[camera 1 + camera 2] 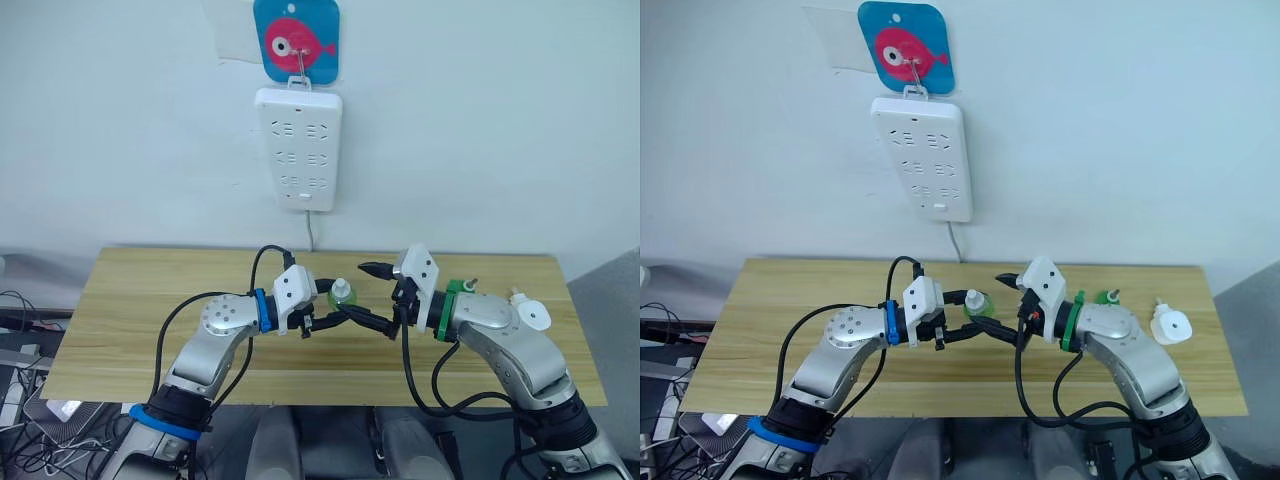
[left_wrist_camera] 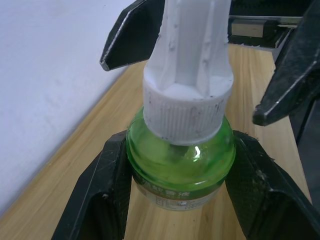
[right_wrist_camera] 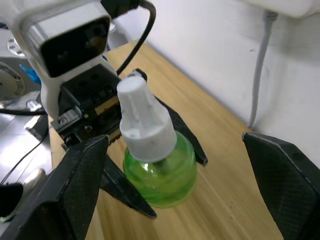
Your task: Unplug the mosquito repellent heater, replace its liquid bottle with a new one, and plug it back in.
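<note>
The new bottle's green body is already covered by my left gripper's fingers, so my right gripper should next grab the bottle by its white cap (image 1: 341,286) (image 3: 145,120).
The new one (image 1: 342,295), a small green bottle with a white screw cap (image 2: 187,100), is held just above the table's middle, with my left gripper (image 1: 338,304) shut on its green body (image 2: 180,165). My right gripper (image 1: 365,293) faces it, open, its two fingers (image 3: 82,187) spread either side of the cap without touching it. The white mosquito repellent heater (image 1: 530,315) lies unplugged on the table at the far right. Its liquid bottle (image 1: 1106,296), green with a bare wick, stands behind my right forearm and is partly hidden.
A long white power strip (image 1: 298,148) hangs on the wall above the table's back edge, below a blue fish hook (image 1: 296,38), and its cord (image 1: 312,232) drops behind the wooden table (image 1: 140,300). Cables lie on the floor at the left.
</note>
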`<state>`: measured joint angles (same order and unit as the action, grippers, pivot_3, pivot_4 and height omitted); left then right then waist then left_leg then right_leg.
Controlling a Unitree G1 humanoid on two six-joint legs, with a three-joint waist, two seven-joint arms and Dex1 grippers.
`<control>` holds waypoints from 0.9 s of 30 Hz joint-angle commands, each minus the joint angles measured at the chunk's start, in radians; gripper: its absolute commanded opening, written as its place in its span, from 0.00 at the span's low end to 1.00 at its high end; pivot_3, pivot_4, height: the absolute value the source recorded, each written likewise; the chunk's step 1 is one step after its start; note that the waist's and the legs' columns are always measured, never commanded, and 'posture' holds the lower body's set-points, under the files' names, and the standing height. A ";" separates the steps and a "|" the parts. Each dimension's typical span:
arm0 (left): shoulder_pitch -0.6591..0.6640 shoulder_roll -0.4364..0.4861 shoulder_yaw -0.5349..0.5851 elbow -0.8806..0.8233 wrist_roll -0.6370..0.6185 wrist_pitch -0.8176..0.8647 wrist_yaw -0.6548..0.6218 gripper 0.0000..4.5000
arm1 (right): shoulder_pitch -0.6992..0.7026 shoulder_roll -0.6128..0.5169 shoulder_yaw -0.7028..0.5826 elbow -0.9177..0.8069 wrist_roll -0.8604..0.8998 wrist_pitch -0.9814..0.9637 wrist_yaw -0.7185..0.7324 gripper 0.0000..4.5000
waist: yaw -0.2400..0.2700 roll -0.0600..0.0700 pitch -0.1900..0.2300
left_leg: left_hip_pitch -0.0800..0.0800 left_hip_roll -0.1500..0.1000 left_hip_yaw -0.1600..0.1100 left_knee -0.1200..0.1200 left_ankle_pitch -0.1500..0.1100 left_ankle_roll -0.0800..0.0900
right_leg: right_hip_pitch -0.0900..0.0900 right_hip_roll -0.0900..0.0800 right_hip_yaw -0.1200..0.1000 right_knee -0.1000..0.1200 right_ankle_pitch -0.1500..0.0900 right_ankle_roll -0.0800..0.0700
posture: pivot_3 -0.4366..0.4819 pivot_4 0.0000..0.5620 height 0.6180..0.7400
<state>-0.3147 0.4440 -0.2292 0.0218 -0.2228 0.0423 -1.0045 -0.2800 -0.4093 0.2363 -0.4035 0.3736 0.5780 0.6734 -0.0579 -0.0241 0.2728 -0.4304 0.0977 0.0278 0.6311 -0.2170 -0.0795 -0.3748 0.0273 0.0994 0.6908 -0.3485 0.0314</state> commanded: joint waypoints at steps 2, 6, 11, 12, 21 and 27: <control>-0.013 -0.010 0.002 -0.011 -0.018 -0.002 -0.019 0.50 | 0.013 0.013 0.000 -0.050 -0.003 -0.015 -0.019 0.86 | -0.002 0.000 0.000 | 0.000 0.000 0.000 0.000 0.000 0.000 | 0.000 0.000 0.000 0.000 0.000 0.000 | 0.32 0.42 1.00; -0.013 -0.010 0.003 -0.016 -0.020 0.002 -0.028 0.50 | 0.014 0.020 0.007 -0.048 -0.001 -0.019 -0.021 0.55 | -0.003 0.000 0.000 | 0.000 0.000 0.000 0.001 0.000 0.000 | 0.000 0.000 0.000 0.001 0.000 0.000 | 0.32 0.42 1.00; -0.009 -0.007 0.003 -0.022 -0.020 0.008 -0.027 0.50 | 0.010 0.028 0.000 -0.049 0.026 -0.010 -0.007 0.25 | -0.003 0.000 0.000 | 0.000 0.000 0.000 0.002 0.000 0.000 | 0.000 0.000 0.000 0.002 0.000 0.000 | 0.33 0.42 1.00; -0.009 -0.007 0.002 -0.024 -0.020 0.009 -0.027 0.50 | 0.010 0.026 0.000 -0.050 0.029 -0.010 -0.002 0.25 | -0.003 0.000 0.000 | 0.000 0.000 0.000 0.002 0.000 0.000 | 0.000 0.000 0.000 0.003 0.000 0.000 | 0.34 0.42 1.00; 0.009 0.051 -0.068 -0.070 -0.050 -0.061 -0.222 0.50 | -0.175 -0.064 0.093 0.030 0.092 -0.121 0.411 0.25 | -0.002 0.000 0.000 | 0.000 0.000 -0.001 0.007 0.000 0.000 | -0.001 0.000 0.000 0.006 0.000 0.000 | 0.39 0.44 1.00; 0.015 0.106 -0.086 -0.121 -0.097 -0.057 -0.360 0.50 | -0.337 -0.021 0.180 0.289 0.054 -0.314 0.755 0.25 | 0.003 0.000 0.000 | 0.000 0.001 -0.002 0.011 0.000 0.001 | 0.000 0.001 -0.002 0.007 0.000 0.000 | 0.44 0.42 1.00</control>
<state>-0.3066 0.5586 -0.2546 -0.0505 -0.3172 -0.0091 -1.3336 -0.5757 -0.4824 0.3839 -0.1072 0.3995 0.3528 1.3420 -0.0549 -0.0240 0.2725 -0.4306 0.0985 0.0254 0.6432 -0.2174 -0.0787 -0.3742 0.0286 0.0977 0.6981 -0.3484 0.0312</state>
